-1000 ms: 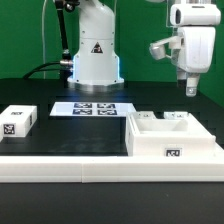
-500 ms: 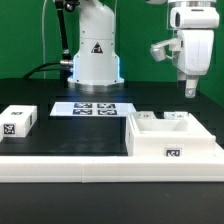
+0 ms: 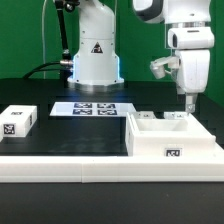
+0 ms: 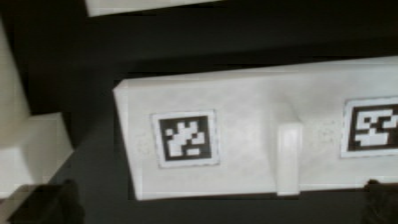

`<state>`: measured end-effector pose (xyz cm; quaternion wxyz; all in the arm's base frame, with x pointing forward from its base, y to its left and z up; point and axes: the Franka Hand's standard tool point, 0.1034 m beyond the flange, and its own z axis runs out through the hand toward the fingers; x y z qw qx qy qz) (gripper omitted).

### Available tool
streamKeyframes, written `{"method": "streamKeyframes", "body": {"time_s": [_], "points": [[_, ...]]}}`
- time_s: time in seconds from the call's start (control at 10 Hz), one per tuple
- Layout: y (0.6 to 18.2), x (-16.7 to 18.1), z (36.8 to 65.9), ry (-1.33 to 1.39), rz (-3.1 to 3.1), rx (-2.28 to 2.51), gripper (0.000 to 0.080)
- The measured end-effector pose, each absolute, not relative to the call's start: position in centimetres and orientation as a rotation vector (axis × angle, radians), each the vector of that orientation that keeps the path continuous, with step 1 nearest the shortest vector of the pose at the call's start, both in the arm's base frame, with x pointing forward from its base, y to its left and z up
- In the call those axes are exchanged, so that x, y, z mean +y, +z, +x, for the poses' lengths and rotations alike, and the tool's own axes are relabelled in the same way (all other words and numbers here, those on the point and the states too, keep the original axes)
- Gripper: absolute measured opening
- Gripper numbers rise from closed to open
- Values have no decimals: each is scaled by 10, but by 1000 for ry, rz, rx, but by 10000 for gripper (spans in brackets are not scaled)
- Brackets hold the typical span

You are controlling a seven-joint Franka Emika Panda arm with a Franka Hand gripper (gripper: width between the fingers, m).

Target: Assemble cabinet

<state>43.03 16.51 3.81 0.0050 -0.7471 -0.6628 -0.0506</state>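
The robot's gripper isn't ready to close on the raised rib yet and needs to move down about 3 cm first, because the rib is still below the gripper's open fingers.
The cabinet is a large white open box with inner compartments and a small tag on its front, standing at the exterior view's right on the black table. My gripper hangs just above the cabinet's far edge, pointing down. In the wrist view a separate white piece behind the cabinet shows a face with two black-and-white tags and a raised rib between them. My gripper is open and empty; two dark fingertips show at the frame's lower corners, with the white tagged face between the jaws.
A small white tagged block lies at the exterior view's left. The marker board lies flat in front of the robot base. A white ledge runs along the table's near edge.
The gripper has come down and shifted a little to the exterior view's left, from well above the cabinet to just over its far edge. Nothing else moved.
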Motion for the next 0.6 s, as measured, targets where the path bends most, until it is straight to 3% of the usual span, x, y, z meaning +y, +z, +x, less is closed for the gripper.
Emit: {"method": "streamKeyframes", "body": {"time_s": [0.5,0.6], "points": [[20,163,420,-122,-2332,-2055,797],[18,163,419,-115,-2330,-2052,676]]}}
